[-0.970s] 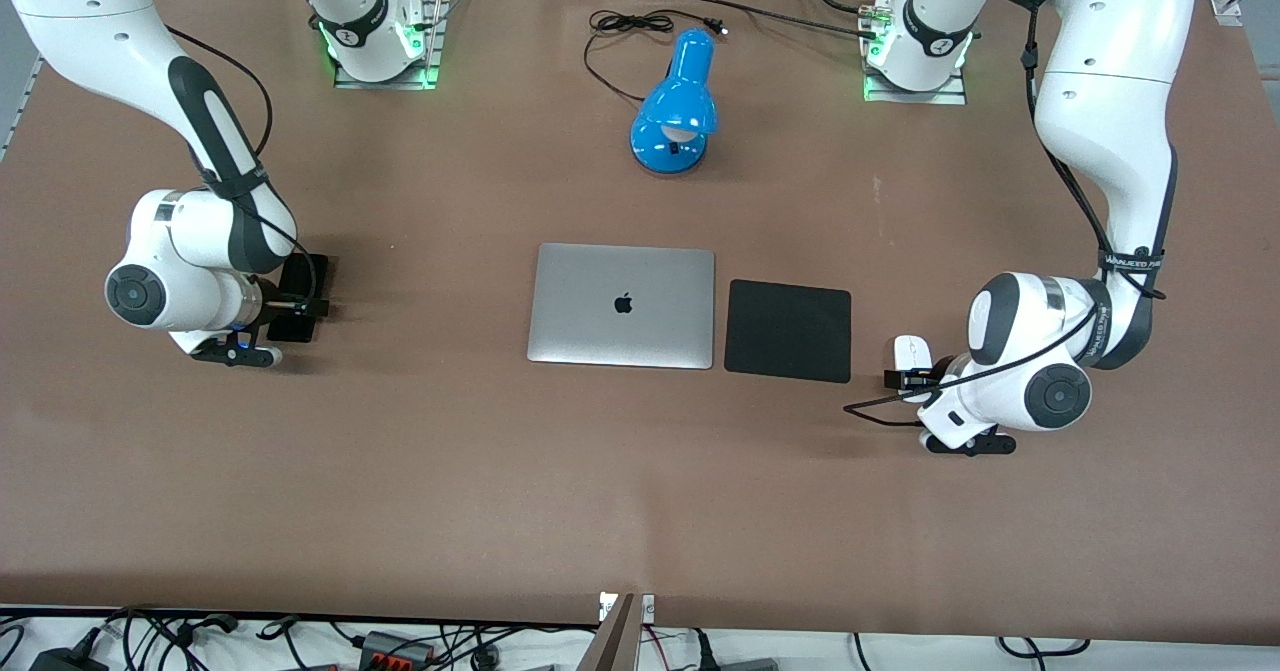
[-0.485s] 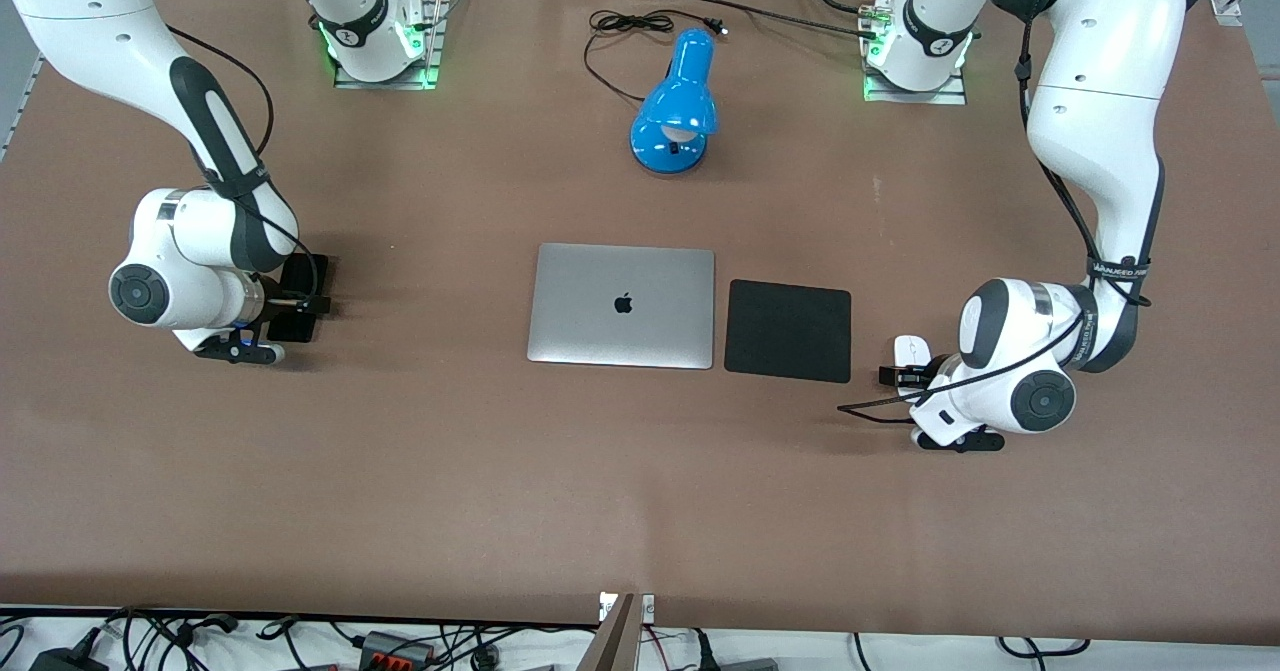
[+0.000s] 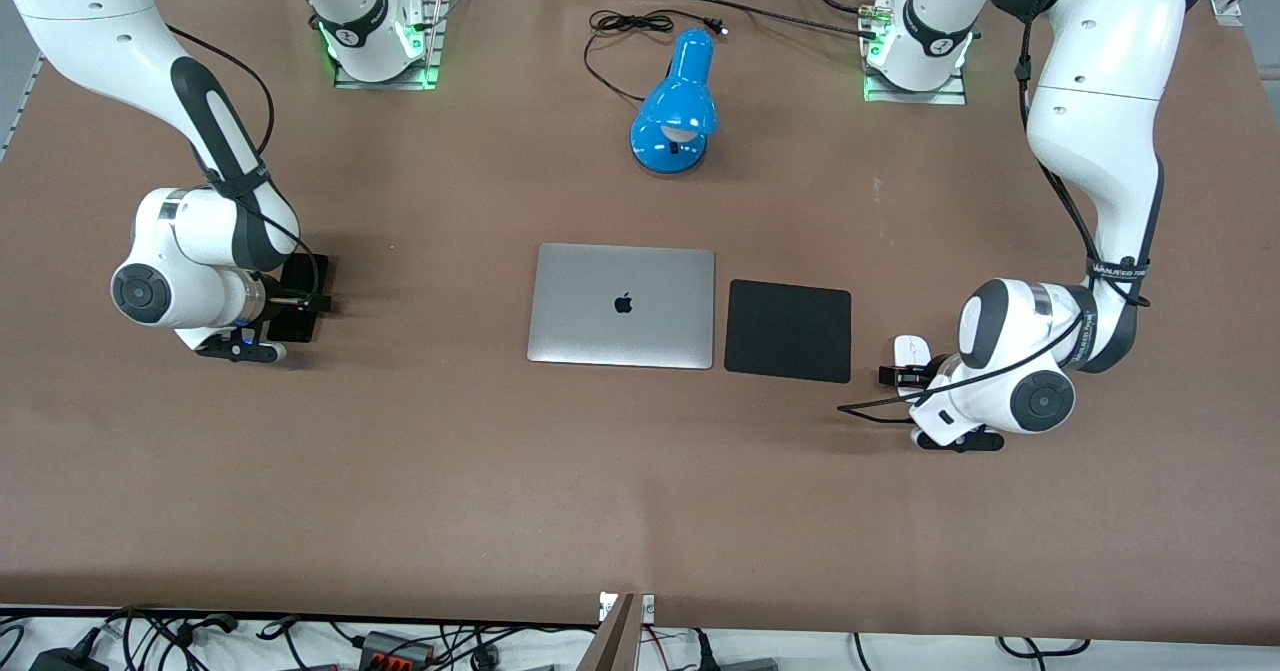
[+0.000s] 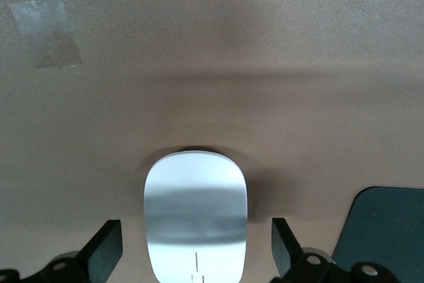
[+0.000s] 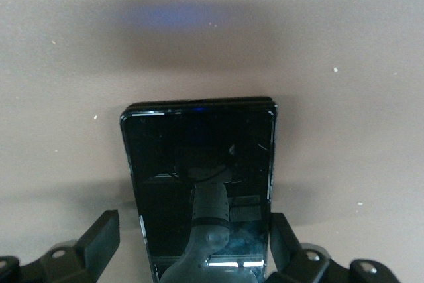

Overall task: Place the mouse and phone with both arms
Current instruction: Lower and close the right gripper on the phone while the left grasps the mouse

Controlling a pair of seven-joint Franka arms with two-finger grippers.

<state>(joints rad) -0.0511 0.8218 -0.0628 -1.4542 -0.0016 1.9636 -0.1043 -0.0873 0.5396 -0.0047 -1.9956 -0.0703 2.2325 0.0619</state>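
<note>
My right gripper should close now: the black phone's side edges are between my fingers, so it would hold the phone.
The white mouse (image 3: 911,352) lies on the table beside the black mouse pad (image 3: 788,330), toward the left arm's end. My left gripper (image 3: 903,377) is low over it and open. In the left wrist view the mouse (image 4: 195,210) sits between the fingers (image 4: 105,251) with a gap on each side. The black phone (image 3: 303,273) lies toward the right arm's end. My right gripper (image 3: 298,304) is low over it and open. In the right wrist view the phone (image 5: 199,164) lies between the fingers (image 5: 101,238), one finger close to its edge.
A closed silver laptop (image 3: 621,304) lies mid-table next to the mouse pad. A blue desk lamp (image 3: 677,106) with a black cord (image 3: 630,23) stands farther from the front camera. A piece of clear tape (image 4: 46,32) is stuck to the table near the mouse.
My left arm has shifted a little toward the mouse pad and stayed over the mouse. My right gripper has barely moved over the phone. Both objects still lie on the table.
</note>
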